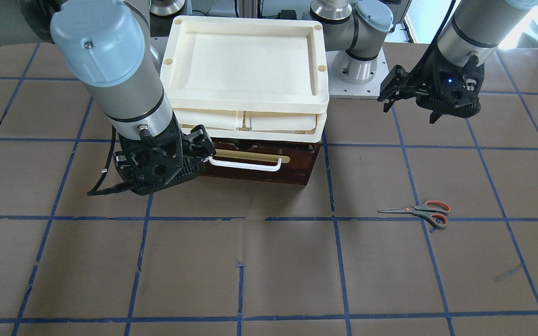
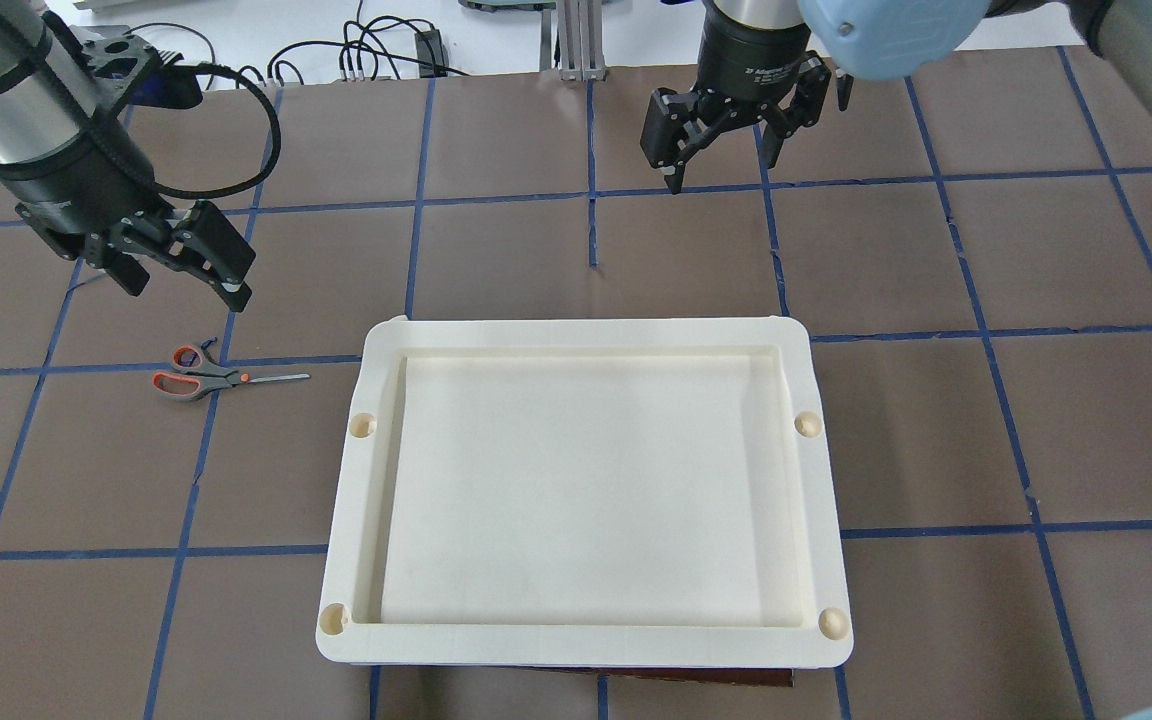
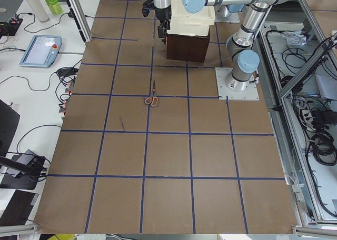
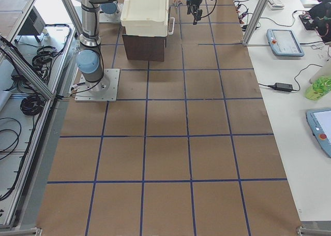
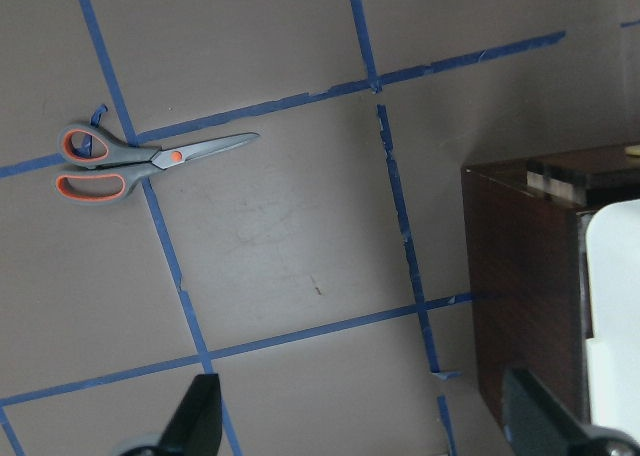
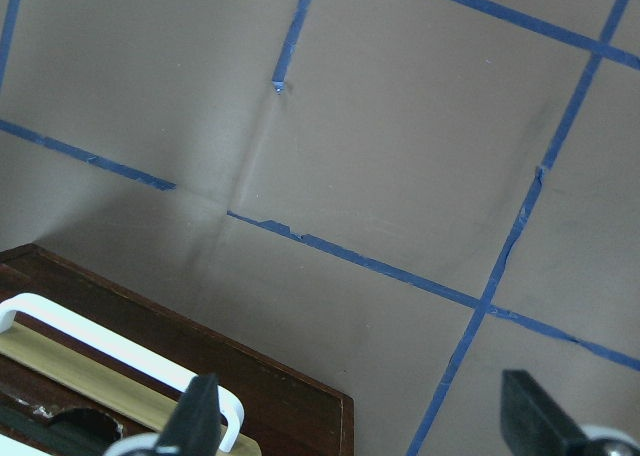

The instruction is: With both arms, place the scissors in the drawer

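Observation:
I need to grab the scissors next with my left gripper by the grey handle stems behind the pivot (image 1: 420, 210) (image 5: 144, 158), because their pointed blades are bare. Then I can place them.
The scissors (image 1: 418, 212) lie flat and closed on the brown table, also in the overhead view (image 2: 206, 375) and the left wrist view (image 5: 130, 161). My left gripper (image 2: 181, 285) is open and empty, hovering above the table a little beyond the scissors; it also shows in the front view (image 1: 409, 114). The dark brown drawer (image 1: 259, 165) is shut, with its white bar handle (image 1: 245, 164) facing outward. My right gripper (image 1: 161, 156) is open and empty, well above and out in front of the handle; its wrist view shows the handle (image 6: 100, 341) at lower left.
A stack of cream plastic trays (image 1: 245, 100) sits on top of the brown drawer box and hides it from overhead (image 2: 376, 500). Blue tape lines grid the brown table. The robot's base plate (image 1: 357, 79) stands behind the box.

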`<state>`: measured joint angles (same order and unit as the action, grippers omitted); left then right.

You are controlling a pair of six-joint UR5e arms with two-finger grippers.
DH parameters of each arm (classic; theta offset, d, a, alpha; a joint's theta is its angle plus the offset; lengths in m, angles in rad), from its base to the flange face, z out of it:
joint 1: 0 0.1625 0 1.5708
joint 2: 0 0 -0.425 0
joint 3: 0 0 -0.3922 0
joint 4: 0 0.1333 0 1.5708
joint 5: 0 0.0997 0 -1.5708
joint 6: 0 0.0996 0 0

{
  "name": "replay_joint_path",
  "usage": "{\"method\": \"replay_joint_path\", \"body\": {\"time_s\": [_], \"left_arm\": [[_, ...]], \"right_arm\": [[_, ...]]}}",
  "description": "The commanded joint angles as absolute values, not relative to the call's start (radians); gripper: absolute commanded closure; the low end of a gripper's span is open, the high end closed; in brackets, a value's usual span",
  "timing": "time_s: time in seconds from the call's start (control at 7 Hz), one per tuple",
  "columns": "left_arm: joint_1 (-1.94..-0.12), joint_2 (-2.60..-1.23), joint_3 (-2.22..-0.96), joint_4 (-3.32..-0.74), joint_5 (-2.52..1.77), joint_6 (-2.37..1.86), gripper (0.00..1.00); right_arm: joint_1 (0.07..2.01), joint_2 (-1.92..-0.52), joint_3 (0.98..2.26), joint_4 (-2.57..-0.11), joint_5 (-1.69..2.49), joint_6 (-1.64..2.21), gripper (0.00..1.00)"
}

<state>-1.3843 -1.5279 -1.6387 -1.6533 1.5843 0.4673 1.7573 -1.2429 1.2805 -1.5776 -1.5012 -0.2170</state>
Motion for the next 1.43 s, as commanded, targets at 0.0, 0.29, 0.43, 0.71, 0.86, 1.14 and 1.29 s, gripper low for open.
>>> {"method": "replay_joint_path", "body": {"time_s": [0.0,0.29,0.43,0.71,0.86,1.14,1.29], "left_arm": [[-1.327,-1.546,-1.753,-1.498,1.600,0.709,0.02],[-1.313,-1.580,-1.842,-1.343,1.637,0.883,0.02],[-1.281,-1.604,-1.856,-1.321,1.643,0.967,0.02],[-1.243,-1.662,-1.865,-1.283,1.641,1.165,0.03],[-1.243,-1.701,-1.900,-1.187,1.643,1.224,0.03],[-1.232,-1.749,-1.956,-1.056,1.646,1.493,0.03],[-1.211,-1.768,-1.959,-1.042,1.644,1.578,0.03]], "right_arm": [[1.772,-1.223,1.278,-1.586,-1.427,-0.467,0.00],[1.773,-1.186,1.305,-1.621,-1.410,-0.682,0.00],[1.781,-1.184,1.331,-1.606,-1.373,-0.696,0.00],[1.784,-1.154,1.359,-1.603,-1.295,-0.820,0.00],[1.786,-1.138,1.361,-1.568,-1.279,-0.862,0.00],[1.786,-1.131,1.361,-1.442,-1.279,-0.902,0.00],[1.786,-1.131,1.364,-1.439,-1.281,-0.910,0.00]]}}
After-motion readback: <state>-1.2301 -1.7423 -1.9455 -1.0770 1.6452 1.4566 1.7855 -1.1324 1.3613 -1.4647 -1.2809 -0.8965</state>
